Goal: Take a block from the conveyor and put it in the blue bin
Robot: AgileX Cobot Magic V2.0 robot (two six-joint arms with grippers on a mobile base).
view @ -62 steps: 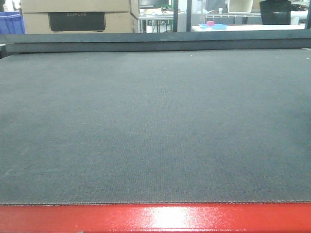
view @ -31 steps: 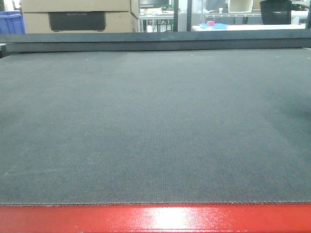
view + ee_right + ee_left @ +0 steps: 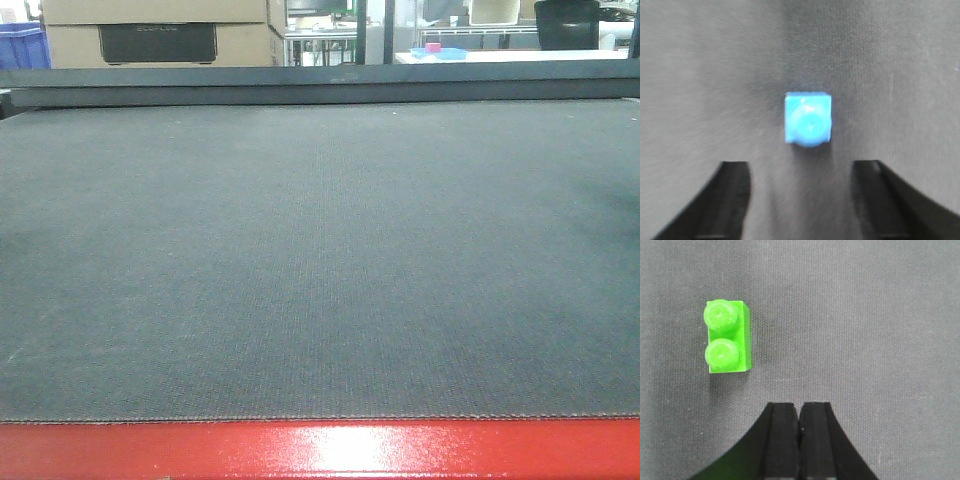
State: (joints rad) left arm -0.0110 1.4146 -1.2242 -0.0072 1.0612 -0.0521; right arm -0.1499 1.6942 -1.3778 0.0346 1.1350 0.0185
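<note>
The left gripper will next grab the green block (image 3: 728,337) by its long sides, with the block's round studs free, to lift it off the table.
The table's dark grey woven top (image 3: 320,260) fills the front view, with its glossy red frame (image 3: 320,450) along the near edge. No block or gripper shows there. In the left wrist view a green two-stud block (image 3: 728,337) lies on the table, up and to the left of my left gripper (image 3: 799,412), whose black jaws are pressed together and empty. In the right wrist view a blue one-stud block (image 3: 808,119) lies on the table just ahead of my right gripper (image 3: 802,172), centred between its wide-open jaws. That view is blurred.
Beyond the table's far rail (image 3: 320,85) stand a cardboard box (image 3: 160,35), a blue crate (image 3: 22,46) at the far left, and another table with a small blue tray (image 3: 440,52) holding something pink.
</note>
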